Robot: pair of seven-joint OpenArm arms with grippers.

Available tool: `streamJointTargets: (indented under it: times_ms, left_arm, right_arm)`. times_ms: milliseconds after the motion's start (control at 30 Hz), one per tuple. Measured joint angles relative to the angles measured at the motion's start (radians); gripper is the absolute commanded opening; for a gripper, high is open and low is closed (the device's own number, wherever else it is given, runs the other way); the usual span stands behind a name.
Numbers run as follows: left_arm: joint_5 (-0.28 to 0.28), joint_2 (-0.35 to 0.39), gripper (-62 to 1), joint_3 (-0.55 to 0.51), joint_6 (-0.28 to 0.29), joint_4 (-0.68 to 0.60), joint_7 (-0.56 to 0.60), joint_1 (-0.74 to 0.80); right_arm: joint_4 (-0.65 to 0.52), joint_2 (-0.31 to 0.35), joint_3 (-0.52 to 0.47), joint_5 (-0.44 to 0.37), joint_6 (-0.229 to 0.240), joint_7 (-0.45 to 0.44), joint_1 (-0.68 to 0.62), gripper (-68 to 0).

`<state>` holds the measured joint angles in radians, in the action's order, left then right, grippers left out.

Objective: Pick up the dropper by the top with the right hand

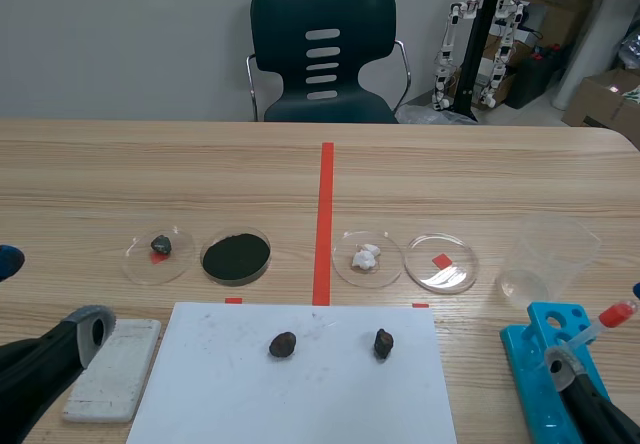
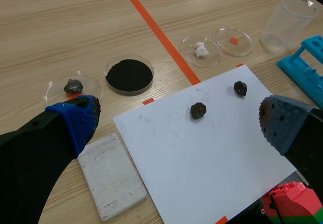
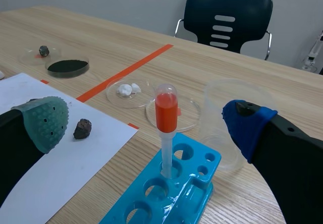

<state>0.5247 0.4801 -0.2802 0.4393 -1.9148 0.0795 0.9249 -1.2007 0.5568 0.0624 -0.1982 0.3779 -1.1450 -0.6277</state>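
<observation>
The dropper needs to be lifted next, so my right gripper should grab it by its orange-red bulb (image 3: 166,113) and leave its stem (image 3: 167,156) free.
The dropper (image 3: 166,128) stands upright in a hole of the blue rack (image 3: 171,191), its orange-red bulb on top under a clear cap. In the scene view the dropper (image 1: 600,326) leans over the blue rack (image 1: 548,364) at the table's front right. My right gripper (image 3: 146,120) is open, with the dropper's bulb ahead of it between the two fingers and touching neither. My left gripper (image 2: 176,118) is open to the left of the white sheet (image 2: 202,148), holding nothing.
A clear plastic cup (image 1: 548,257) stands behind the rack. Several petri dishes line the table's middle: one with a rock (image 1: 160,246), one with black powder (image 1: 236,256), one with white lumps (image 1: 366,257), one over a red mark (image 1: 441,261). Two dark rocks (image 1: 283,344) lie on the white sheet; a white block (image 1: 115,369) lies beside it.
</observation>
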Motion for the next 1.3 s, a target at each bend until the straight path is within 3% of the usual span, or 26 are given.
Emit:
streamJointTargets:
  times_ms: [100, 400, 967, 1167, 1300]
  left_arm:
    - [0.000, 0.000, 1.4, 0.000, 0.000, 0.000, 0.000, 0.000]
    - [0.000, 0.000, 1.4, 0.000, 0.000, 0.000, 0.000, 0.000]
    - [0.000, 0.000, 1.4, 0.000, 0.000, 0.000, 0.000, 0.000]
    - [0.000, 0.000, 1.4, 0.000, 0.000, 0.000, 0.000, 0.000]
    - [0.000, 0.000, 1.4, 0.000, 0.000, 0.000, 0.000, 0.000]
  right_arm:
    - [0.000, -0.001, 0.000, 0.000, -0.023, 0.000, 0.003, -8.6]
    - [0.000, -0.003, 0.000, -0.011, -0.023, -0.003, 0.003, -8.7]
    - [0.000, -0.003, 0.000, -0.011, -0.071, -0.004, 0.004, -8.7]
    - [0.017, -0.003, 0.000, 0.034, -0.071, -0.082, 0.016, -8.7]
    - [0.052, -0.003, 0.000, 0.037, -0.071, -0.089, 0.044, -8.7]
